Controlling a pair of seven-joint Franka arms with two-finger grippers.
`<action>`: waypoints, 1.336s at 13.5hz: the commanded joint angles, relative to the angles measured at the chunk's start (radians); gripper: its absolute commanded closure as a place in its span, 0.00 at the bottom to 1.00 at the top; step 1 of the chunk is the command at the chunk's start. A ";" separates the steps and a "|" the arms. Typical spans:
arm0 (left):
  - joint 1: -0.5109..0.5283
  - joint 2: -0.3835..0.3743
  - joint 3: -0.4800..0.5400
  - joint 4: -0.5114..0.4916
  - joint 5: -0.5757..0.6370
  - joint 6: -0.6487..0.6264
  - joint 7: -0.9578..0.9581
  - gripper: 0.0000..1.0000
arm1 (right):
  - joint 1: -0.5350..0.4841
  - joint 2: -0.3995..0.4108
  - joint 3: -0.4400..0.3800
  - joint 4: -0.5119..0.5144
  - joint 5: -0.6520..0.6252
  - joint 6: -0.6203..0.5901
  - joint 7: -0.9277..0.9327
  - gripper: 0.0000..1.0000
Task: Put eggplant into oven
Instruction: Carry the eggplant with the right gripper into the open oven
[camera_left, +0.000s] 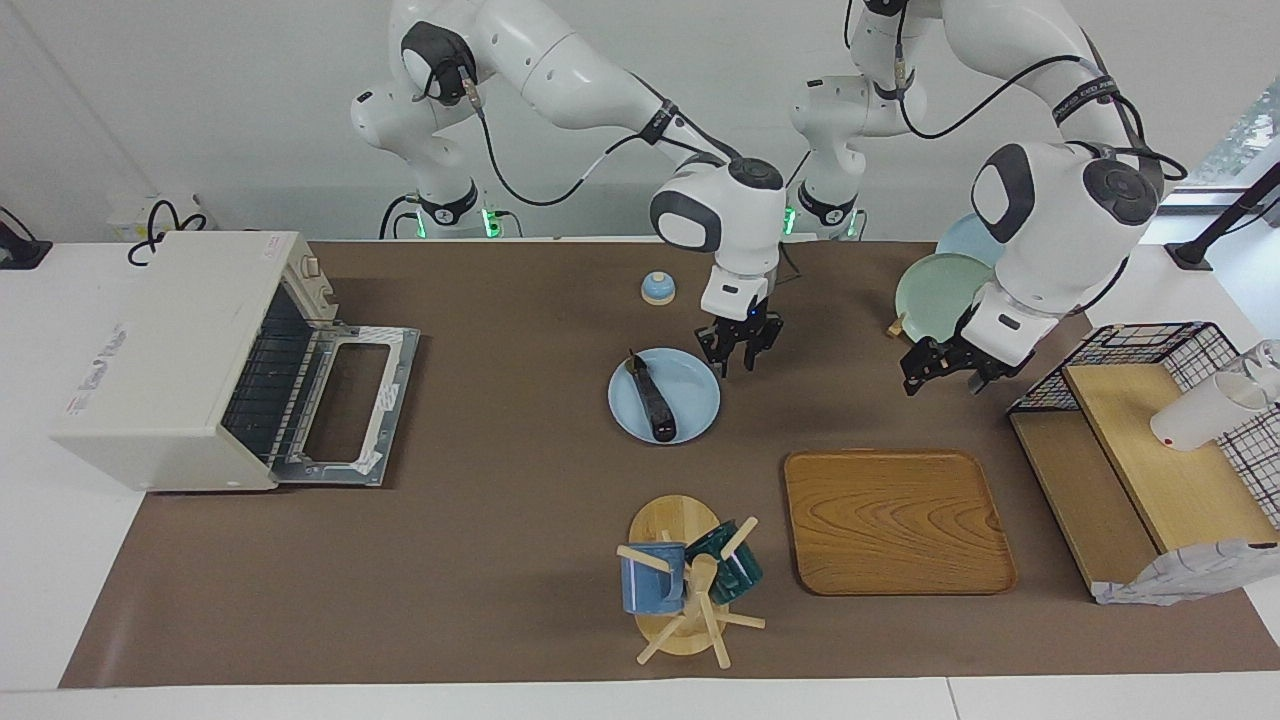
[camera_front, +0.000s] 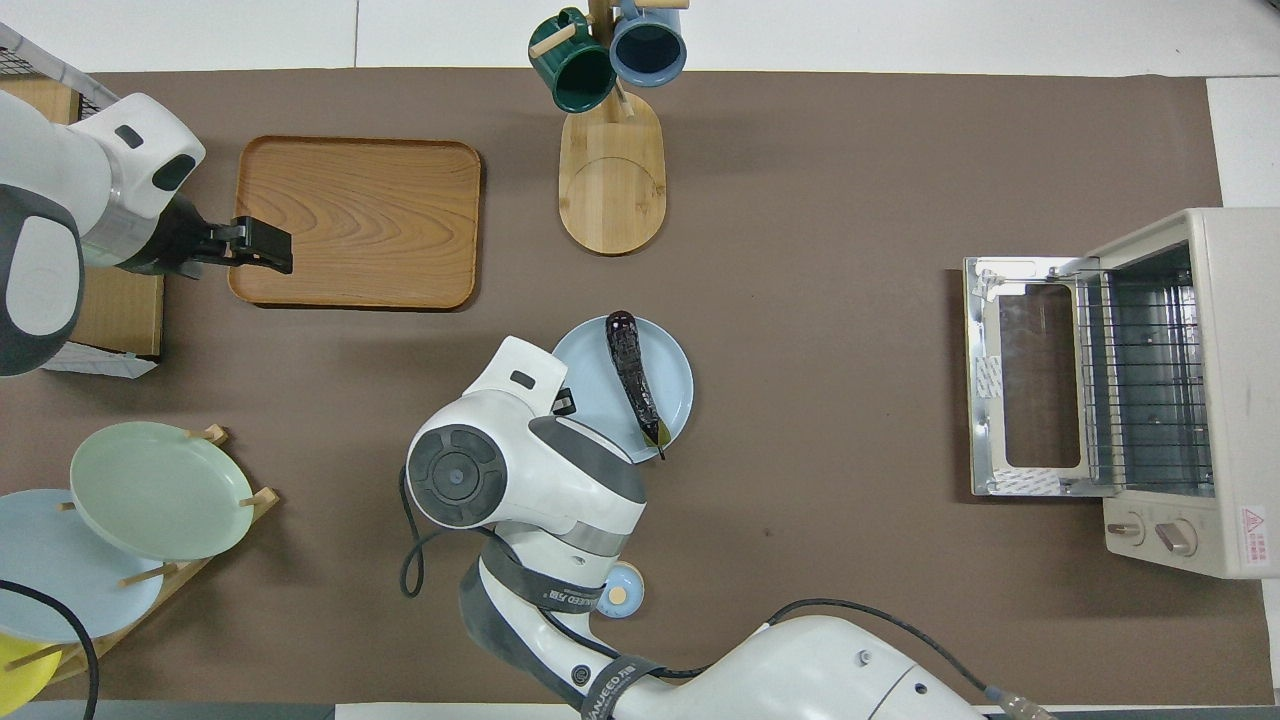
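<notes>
My right gripper grabs the light blue plate by its rim (camera_front: 573, 348) next, to get the eggplant into the oven (camera_front: 1146, 384).
The dark purple eggplant (camera_left: 653, 396) lies on a light blue plate (camera_left: 695, 405) in the middle of the mat, its stem end nearer the robots. My right gripper (camera_left: 740, 362) hangs half-closed and empty just over the plate's rim toward the left arm's end, apart from the eggplant (camera_front: 632, 375). In the overhead view its own wrist hides it. The off-white oven (camera_left: 165, 355) stands at the right arm's end with its door (camera_left: 345, 405) dropped open and the rack showing. My left gripper (camera_left: 942, 378) waits open and empty in the air between the plate rack and the wooden tray.
A wooden tray (camera_left: 895, 520) and a mug tree (camera_left: 685, 585) with two mugs stand farther from the robots than the plate. A rack of plates (camera_left: 950, 295), a wire-and-wood shelf (camera_left: 1140, 440) and a small blue knob (camera_left: 657, 288) are also on the table.
</notes>
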 joint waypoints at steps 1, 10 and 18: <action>-0.009 -0.008 -0.002 0.077 0.071 -0.105 0.009 0.00 | -0.019 -0.069 0.005 -0.100 -0.031 0.041 0.001 0.55; -0.005 -0.261 -0.006 -0.137 0.071 -0.182 0.032 0.00 | -0.027 -0.099 0.002 -0.222 -0.062 0.130 0.004 0.69; -0.008 -0.195 -0.002 0.091 0.064 -0.343 0.036 0.00 | -0.039 -0.138 0.003 -0.155 -0.160 -0.109 -0.019 1.00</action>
